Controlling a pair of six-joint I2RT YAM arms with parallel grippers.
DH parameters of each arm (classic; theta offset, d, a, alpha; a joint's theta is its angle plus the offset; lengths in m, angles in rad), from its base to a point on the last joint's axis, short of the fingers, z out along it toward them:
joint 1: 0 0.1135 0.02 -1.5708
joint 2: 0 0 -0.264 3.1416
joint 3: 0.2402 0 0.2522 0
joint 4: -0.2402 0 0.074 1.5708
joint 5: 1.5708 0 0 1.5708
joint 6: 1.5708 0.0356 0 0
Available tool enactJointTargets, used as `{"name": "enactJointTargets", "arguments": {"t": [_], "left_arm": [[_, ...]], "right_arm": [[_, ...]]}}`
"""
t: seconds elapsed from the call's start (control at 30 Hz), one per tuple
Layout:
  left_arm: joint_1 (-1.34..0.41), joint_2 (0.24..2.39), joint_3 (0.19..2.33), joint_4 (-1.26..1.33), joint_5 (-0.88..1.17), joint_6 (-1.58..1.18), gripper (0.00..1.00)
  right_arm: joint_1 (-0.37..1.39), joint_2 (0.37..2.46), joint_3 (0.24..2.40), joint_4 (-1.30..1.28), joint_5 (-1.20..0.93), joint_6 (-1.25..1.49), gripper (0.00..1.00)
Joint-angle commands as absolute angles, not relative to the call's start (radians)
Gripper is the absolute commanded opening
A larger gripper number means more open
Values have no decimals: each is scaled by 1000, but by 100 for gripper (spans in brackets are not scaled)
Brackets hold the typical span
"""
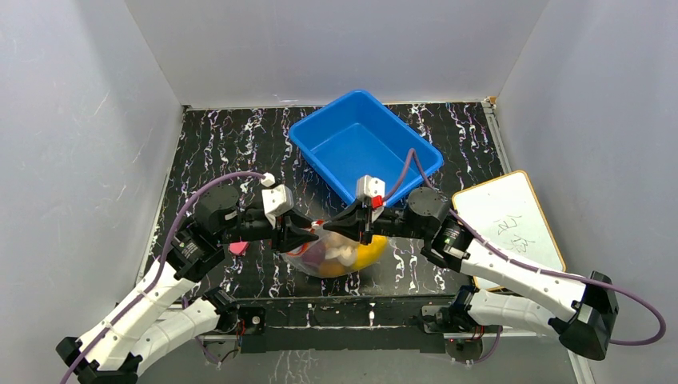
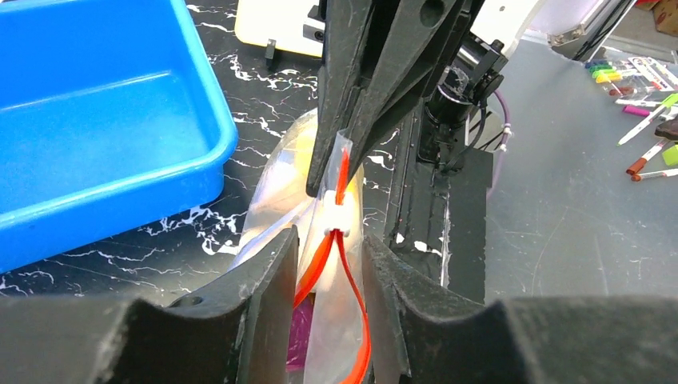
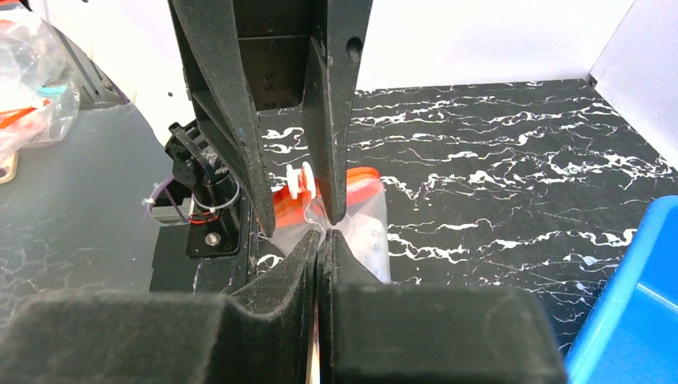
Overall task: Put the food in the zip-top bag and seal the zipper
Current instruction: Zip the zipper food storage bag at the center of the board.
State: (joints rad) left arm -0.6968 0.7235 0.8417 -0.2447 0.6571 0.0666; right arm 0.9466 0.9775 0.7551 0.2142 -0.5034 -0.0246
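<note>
I should next grab the white slider [image 1: 317, 227] [image 2: 333, 216] across its sides, with my left gripper astride the orange zipper, to pull the slider along and seal the bag.
The zip-top bag [image 1: 340, 258] lies at the table's near middle, between both arms. Food shows through it: a yellow fruit [image 1: 371, 254], a purple piece [image 2: 300, 328] and white bits [image 1: 344, 253]. My right gripper [image 3: 324, 236] is shut on the bag's mouth edge, with the clear film [image 2: 320, 268] pinched flat between its pads. My left gripper [image 2: 329, 240] faces it and stands open. The zipper's two strips run apart between its fingers, just below the white slider [image 2: 333, 216].
A blue bin [image 1: 316, 164] stands just behind the bag. At the right lies a whiteboard [image 1: 504, 224]. A small pink block [image 1: 237, 248] lies beside the left arm. White walls close in the table on three sides.
</note>
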Motion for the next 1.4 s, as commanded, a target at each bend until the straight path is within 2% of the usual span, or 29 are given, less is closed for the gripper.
{"name": "enactJointTargets", "arguments": {"t": [0.0, 0.1, 0.2, 0.37, 0.47, 0.63, 0.73, 0.83, 0.93, 1.0, 1.03, 1.2, 1.37], "left_arm": [[-696, 720, 868, -234, 666, 39, 34], [-696, 719, 865, -202, 666, 13, 36], [-697, 714, 866, -164, 666, -15, 43], [-696, 693, 851, -97, 674, -56, 44], [-696, 682, 843, -66, 676, -70, 39], [-696, 682, 838, -59, 688, -74, 23], [-696, 687, 834, -60, 695, -72, 21], [-696, 689, 831, -65, 694, -67, 23], [-696, 692, 831, -78, 685, -60, 31], [-696, 694, 830, -83, 683, -57, 32], [-696, 695, 830, -83, 684, -57, 29], [-696, 695, 829, -81, 695, -50, 0], [-696, 684, 824, -141, 667, -7, 0]], "right_arm": [[943, 936, 752, 325, -498, -4, 0], [943, 935, 750, 321, -501, -2, 0], [943, 934, 749, 316, -497, 1, 0], [943, 936, 748, 317, -496, 11, 0], [943, 937, 747, 319, -489, 16, 0], [943, 934, 746, 321, -481, 24, 0], [944, 932, 745, 322, -478, 27, 0], [943, 930, 743, 325, -475, 30, 0], [943, 927, 738, 331, -474, 32, 0], [943, 929, 738, 331, -473, 33, 0], [943, 930, 738, 330, -474, 33, 0], [943, 933, 738, 337, -472, 39, 0], [943, 900, 717, 364, -413, 66, 0]]}}
